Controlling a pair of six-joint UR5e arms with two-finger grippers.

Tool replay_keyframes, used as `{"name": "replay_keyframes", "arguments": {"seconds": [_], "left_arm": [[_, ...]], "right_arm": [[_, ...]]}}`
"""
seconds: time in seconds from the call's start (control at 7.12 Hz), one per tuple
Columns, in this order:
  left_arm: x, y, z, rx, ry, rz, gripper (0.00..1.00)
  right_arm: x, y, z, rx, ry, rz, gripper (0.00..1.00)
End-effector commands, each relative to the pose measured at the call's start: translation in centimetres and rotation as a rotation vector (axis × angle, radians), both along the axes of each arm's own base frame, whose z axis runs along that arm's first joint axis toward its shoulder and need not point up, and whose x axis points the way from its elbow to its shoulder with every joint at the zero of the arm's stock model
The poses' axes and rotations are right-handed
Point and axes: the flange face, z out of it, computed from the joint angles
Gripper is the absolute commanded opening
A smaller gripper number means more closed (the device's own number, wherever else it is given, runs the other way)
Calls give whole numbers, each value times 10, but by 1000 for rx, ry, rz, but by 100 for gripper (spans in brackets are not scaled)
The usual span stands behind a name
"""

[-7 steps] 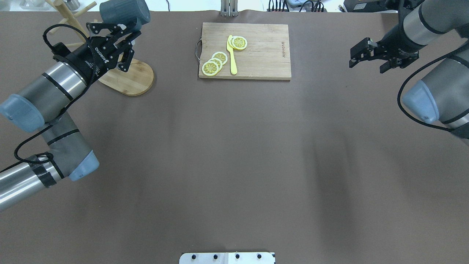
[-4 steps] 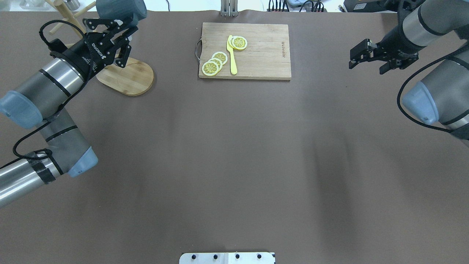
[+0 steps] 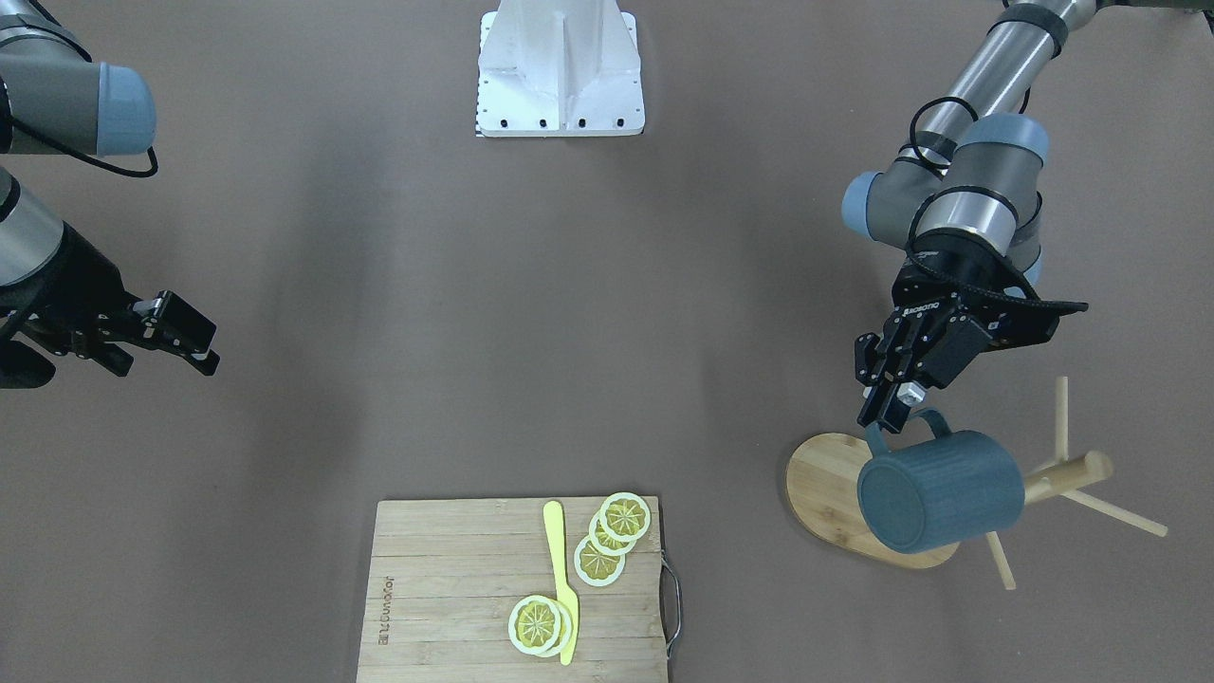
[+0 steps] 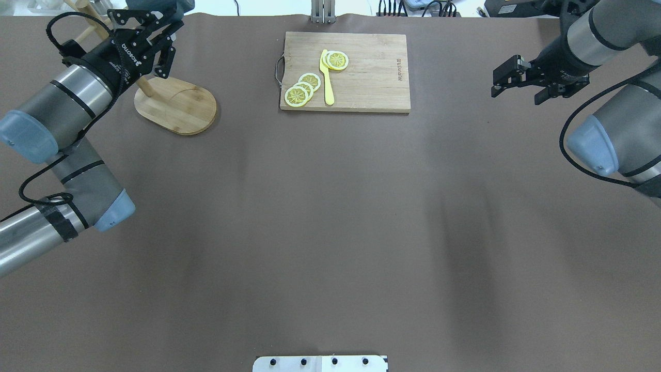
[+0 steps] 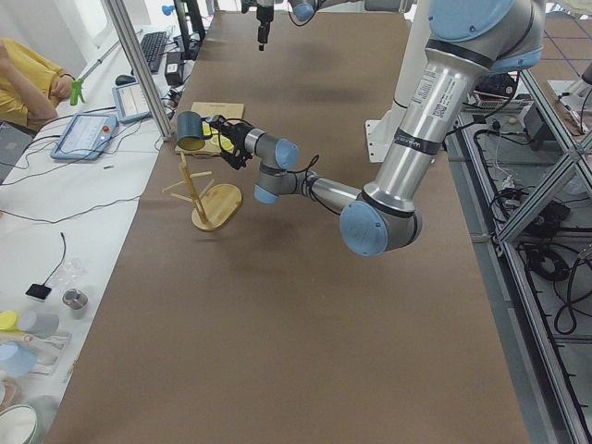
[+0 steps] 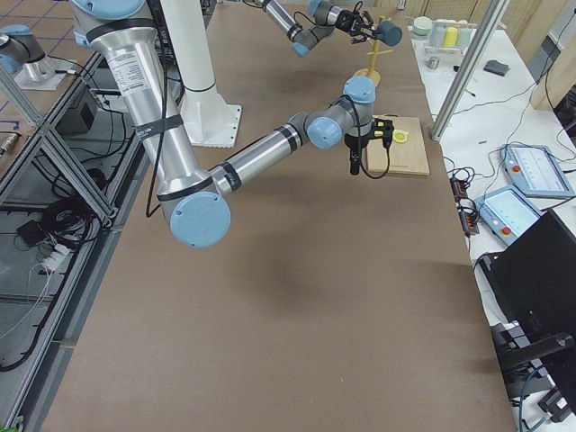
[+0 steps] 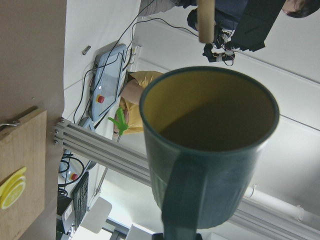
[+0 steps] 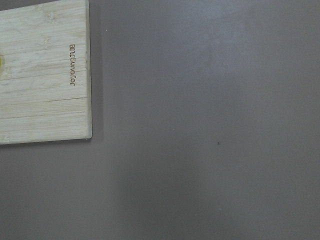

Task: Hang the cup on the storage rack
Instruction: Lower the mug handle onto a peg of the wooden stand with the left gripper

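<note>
The peg's end is still outside the cup's rim. My left gripper should move the cup toward the post before letting it go.
My left gripper is shut on the loop handle of the dark slate-blue cup. It holds the cup on its side in the air, above the oval base of the bamboo storage rack and next to the top of the post. In the overhead view the left gripper is at the far left edge and the cup is mostly cut off. The left wrist view shows the cup's yellowish inside with a dowel end above the rim. My right gripper is open and empty, far to the right.
A slatted cutting board with a metal handle lies at the far middle and carries lemon slices and a yellow knife. The rack's pegs stick out beyond the cup. A white mount plate is at the near edge.
My left arm has carried the cup away from me and to the left, so the cup now sits mostly past the overhead view's top edge. The right arm barely moved.
</note>
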Motion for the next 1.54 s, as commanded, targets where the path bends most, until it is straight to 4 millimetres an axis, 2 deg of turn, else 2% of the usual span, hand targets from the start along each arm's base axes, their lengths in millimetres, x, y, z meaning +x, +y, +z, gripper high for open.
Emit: {"name": "replay_keyframes", "arguments": {"seconds": [0.0,0.28,0.56,0.7,0.98,1.4], "left_arm": [[-5,-7,9,-10,-8,-11,0],[-16,-16,17,-30,-4,-22,0],[-18,-14,26,-47,22,10,0],[-21,-7,46,-69,17,28,0],[-24,-3,59,-88,36,42,0],[-24,-3,61,-92,41,46,0]], "right_arm": [[0,1,2,-1,2,0,100],[1,2,2,-2,1,-1,100],[-1,3,2,-1,2,-3,100],[-2,3,1,0,1,-4,100],[-2,4,-1,5,0,-5,100],[-5,5,-1,5,1,-8,100]]}}
